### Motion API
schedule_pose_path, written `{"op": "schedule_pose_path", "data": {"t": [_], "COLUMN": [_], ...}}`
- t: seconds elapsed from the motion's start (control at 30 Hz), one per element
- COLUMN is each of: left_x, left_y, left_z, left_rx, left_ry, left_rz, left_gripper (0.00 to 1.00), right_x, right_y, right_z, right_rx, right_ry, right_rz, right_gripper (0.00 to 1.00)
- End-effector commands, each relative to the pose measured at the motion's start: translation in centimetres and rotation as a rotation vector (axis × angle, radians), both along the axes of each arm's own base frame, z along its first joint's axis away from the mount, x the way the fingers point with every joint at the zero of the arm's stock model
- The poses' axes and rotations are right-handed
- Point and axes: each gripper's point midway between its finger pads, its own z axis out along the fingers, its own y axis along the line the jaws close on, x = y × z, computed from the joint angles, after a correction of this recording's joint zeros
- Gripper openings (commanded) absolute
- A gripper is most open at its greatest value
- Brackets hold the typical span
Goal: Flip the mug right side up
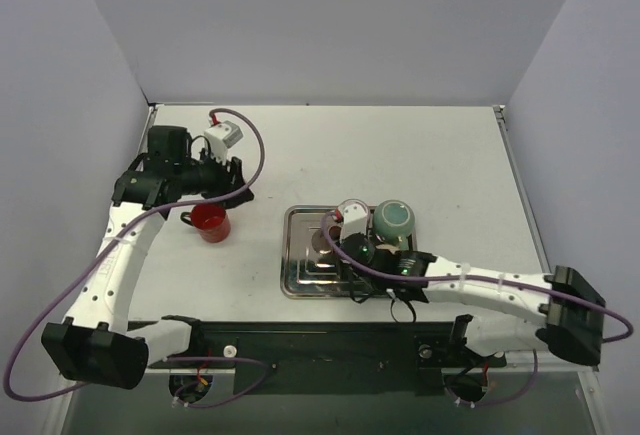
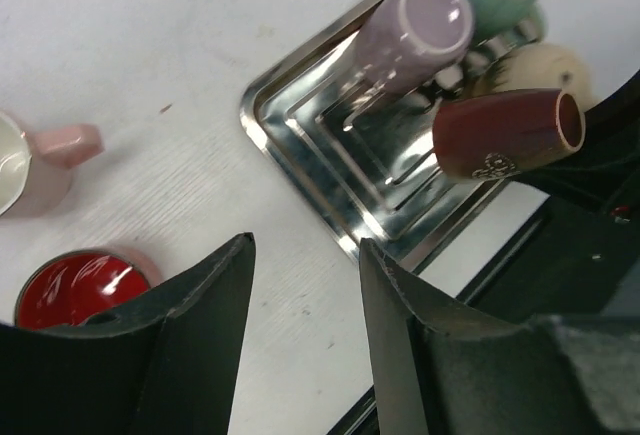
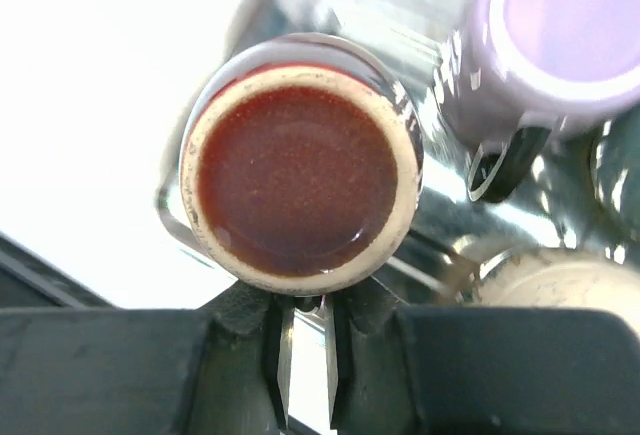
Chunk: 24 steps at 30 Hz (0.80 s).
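My left gripper needs to grab the brown mug by its rim next, opposite the cream-ringed base, so the base stays free to set upright.
My right gripper (image 3: 308, 307) is shut on a brown mug (image 3: 300, 160) over the steel tray (image 1: 300, 280). The fingers pinch it low at its side, where the handle seems to be. The mug's cream-ringed base faces the right wrist camera. In the left wrist view the brown mug (image 2: 505, 133) lies sideways above the tray (image 2: 300, 140), base to the right. In the top view the right gripper (image 1: 338, 233) holds the mug (image 1: 322, 240) at the tray's left part. My left gripper (image 2: 305, 245) is open and empty above bare table, next to an upright red mug (image 1: 211, 221).
A lavender mug (image 2: 415, 25) stands upside down on the tray, with a teal mug (image 1: 393, 220) and a cream mug (image 2: 548, 63) beside it. A pink mug (image 2: 25, 170) and the red mug (image 2: 75, 285) stand on the table left of the tray.
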Motion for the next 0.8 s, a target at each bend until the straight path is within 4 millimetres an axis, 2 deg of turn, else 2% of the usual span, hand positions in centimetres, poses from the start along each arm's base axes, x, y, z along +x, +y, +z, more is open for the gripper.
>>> {"op": "schedule_pose_path", "data": {"t": [0.0, 0.07, 0.1, 0.13, 0.17, 0.2, 0.23, 0.27, 0.3, 0.33, 0.47, 0.6, 0.63, 0.67, 0.7, 0.73, 0.77], "left_x": [-1.6, -2.2, -3.4, -3.4, -4.4, -4.3, -5.0, -4.9, -5.2, -5.3, -6.4, -6.9, -6.8, -7.2, -7.3, -7.7, -7.8], "left_y": [-4.1, -5.4, -6.1, -6.5, -7.1, -7.4, -7.8, -8.1, -8.5, -8.7, -9.5, -9.8, -9.9, -10.1, -10.2, -10.3, -10.4], "left_z": [9.1, 11.4, 12.5, 13.2, 13.8, 14.2, 14.7, 14.8, 15.0, 14.8, 15.0, 15.1, 15.5, 15.7, 16.1, 16.1, 16.3], "left_rx": [-0.395, -0.507, -0.58, -0.61, -0.666, -0.687, -0.723, -0.736, -0.747, -0.75, -0.775, -0.805, -0.815, -0.838, -0.853, -0.873, -0.884], "left_ry": [-0.077, -0.105, -0.055, -0.087, -0.024, -0.035, 0.015, 0.011, 0.026, 0.029, 0.079, 0.116, 0.08, 0.129, 0.104, 0.153, 0.137], "left_rz": [-0.115, -0.181, -0.208, -0.24, -0.261, -0.283, -0.299, -0.307, -0.317, -0.327, -0.365, -0.382, -0.404, -0.406, -0.428, -0.43, -0.449], "left_gripper": [0.56, 0.56, 0.56, 0.57, 0.57, 0.57, 0.57, 0.59, 0.59, 0.59, 0.59, 0.58, 0.54, 0.52, 0.43, 0.38, 0.25], "right_x": [1.9, 1.9, 1.9, 1.9, 1.9, 2.0, 1.8, 1.8, 1.5, 1.3, 1.2, 1.2, 1.5, 1.4, 1.7, 1.7, 2.0], "right_y": [2.9, 3.2, 3.6, 3.9, 4.3, 4.7, 5.2, 5.6, 6.2, 6.8, 8.1, 9.7, 9.9, 10.5, 10.7, 11.2, 11.2], "right_z": [13.1, 17.2, 19.2, 20.7, 22.3, 24.1, 24.7, 26.2, 26.5, 27.9, 29.7, 29.9, 30.2, 29.6, 29.8, 29.3, 29.5], "right_rx": [0.4, 0.499, 0.54, 0.584, 0.614, 0.654, 0.666, 0.7, 0.709, 0.743, 0.784, 0.809, 0.819, 0.827, 0.843, 0.858, 0.879], "right_ry": [-0.234, -0.306, -0.335, -0.356, -0.375, -0.401, -0.405, -0.428, -0.427, -0.436, -0.449, -0.414, -0.413, -0.382, -0.38, -0.349, -0.349], "right_rz": [0.046, 0.08, 0.109, 0.125, 0.151, 0.163, 0.194, 0.206, 0.237, 0.264, 0.304, 0.348, 0.348, 0.363, 0.363, 0.373, 0.371], "right_gripper": [0.0, 0.0, 0.0, 0.0, 0.0, 0.0, 0.0, 0.0, 0.0, 0.0, 0.0, 0.0, 0.0, 0.0, 0.0, 0.0, 0.0]}}
